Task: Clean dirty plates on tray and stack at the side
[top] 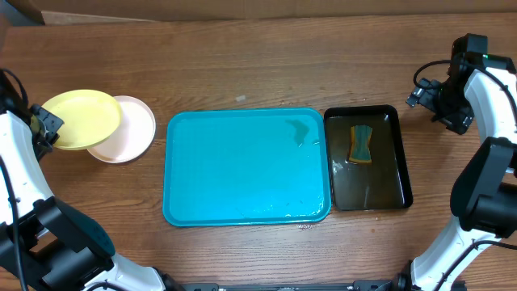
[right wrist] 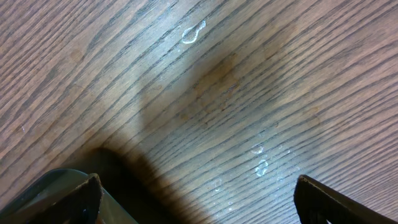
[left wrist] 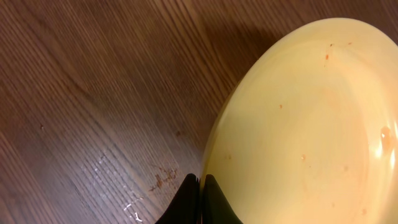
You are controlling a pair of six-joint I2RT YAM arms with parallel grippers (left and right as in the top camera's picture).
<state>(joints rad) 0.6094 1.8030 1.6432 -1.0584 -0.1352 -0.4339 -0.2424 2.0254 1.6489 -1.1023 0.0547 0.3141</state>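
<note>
I should keep holding the yellow plate with my left gripper. Much of the white plate is still uncovered, so the yellow plate would drop short of the stack if I opened now.
A pale yellow-green plate (top: 81, 119) is held up above the table at the far left, overlapping a white plate (top: 133, 129) below it. My left gripper (top: 44, 125) is shut on the yellow plate's left rim. In the left wrist view the dark fingers (left wrist: 186, 199) pinch the edge of the yellow plate (left wrist: 305, 130), which carries small orange specks. The turquoise tray (top: 242, 166) in the middle holds no plates. My right gripper (top: 422, 95) hangs open over bare wood at the far right, and its fingertips (right wrist: 317, 196) stand wide apart with nothing between them.
A black tray (top: 388, 182) sits right of the turquoise one, with a yellow-and-teal sponge (top: 361, 144) in it. Water droplets (right wrist: 260, 167) dot the wood under the right gripper. Both arms' bases stand at the table's front edge, well in from the corners.
</note>
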